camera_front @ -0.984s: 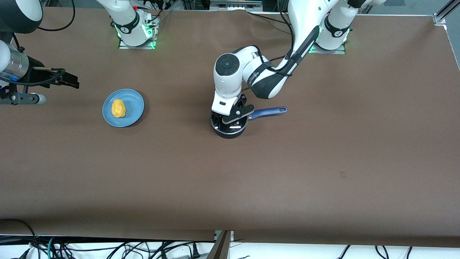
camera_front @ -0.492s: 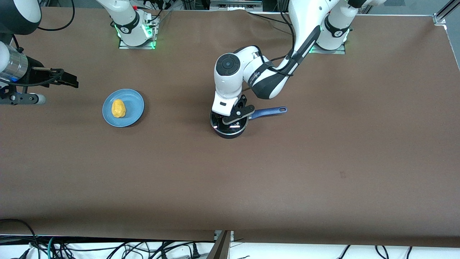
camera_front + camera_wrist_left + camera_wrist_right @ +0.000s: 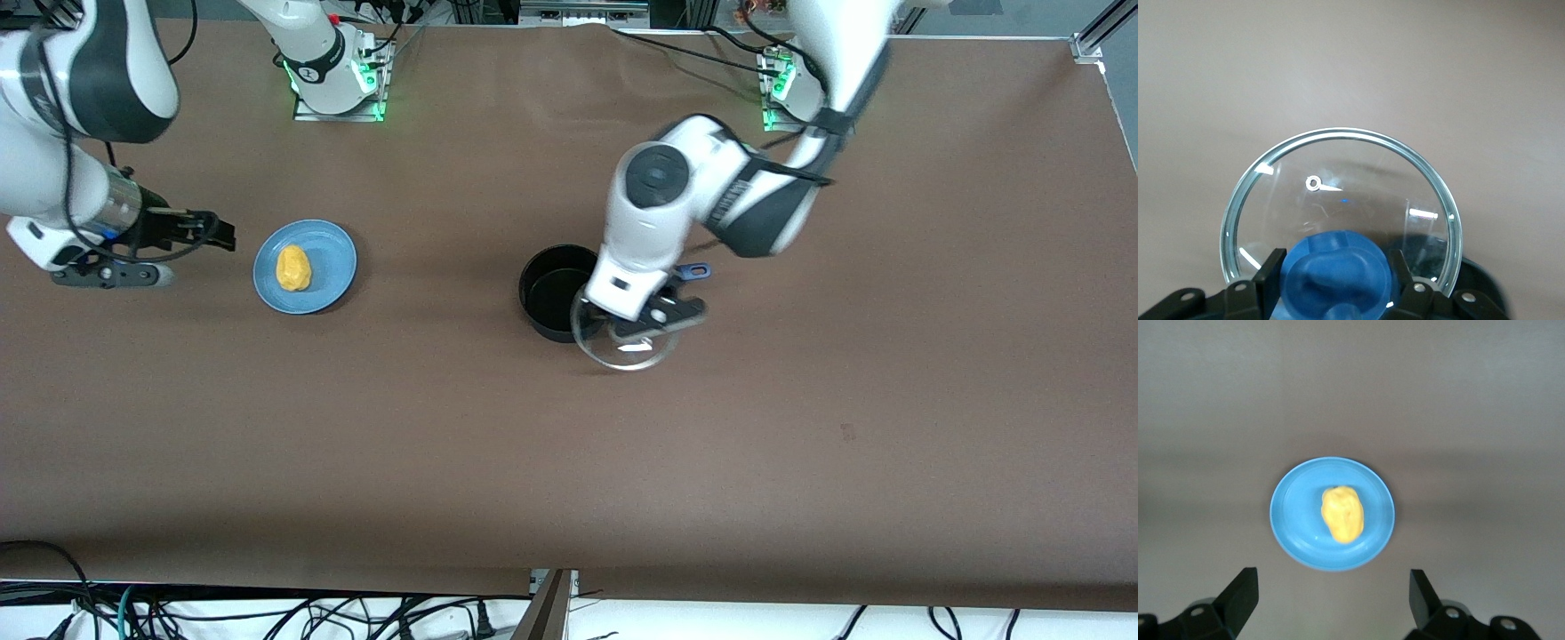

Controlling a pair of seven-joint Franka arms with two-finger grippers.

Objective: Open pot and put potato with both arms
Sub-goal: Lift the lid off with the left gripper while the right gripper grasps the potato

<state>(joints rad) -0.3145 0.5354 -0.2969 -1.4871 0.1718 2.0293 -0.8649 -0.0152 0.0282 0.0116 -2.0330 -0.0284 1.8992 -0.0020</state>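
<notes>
The robot's right gripper will next grab the long rounded sides of the yellow potato (image 3: pixel 293 268) to put it into the open black pot (image 3: pixel 553 300).
The black pot (image 3: pixel 553 300) stands open mid-table, and its blue handle (image 3: pixel 694 268) pokes out past the left arm. My left gripper (image 3: pixel 656 318) is shut on the blue knob (image 3: pixel 1338 273) of a round glass lid (image 3: pixel 626 348). It holds the lid up over the table beside the pot, with the lid overlapping the pot's rim. The yellow potato (image 3: pixel 293 268) lies on a blue plate (image 3: pixel 331 267). My right gripper (image 3: pixel 220 236) is open and empty over the table beside the plate, toward the right arm's end. In the right wrist view the potato (image 3: pixel 1343 513) shows past its open fingers (image 3: pixel 1241 593).
The brown table (image 3: pixel 569 462) is bare nearer the front camera. The arm bases (image 3: pixel 333 84) stand along the edge farthest from that camera. Cables hang below the near edge.
My left gripper has lifted the lid off the pot and carried it toward the left arm's end. My right gripper has moved closer to the plate.
</notes>
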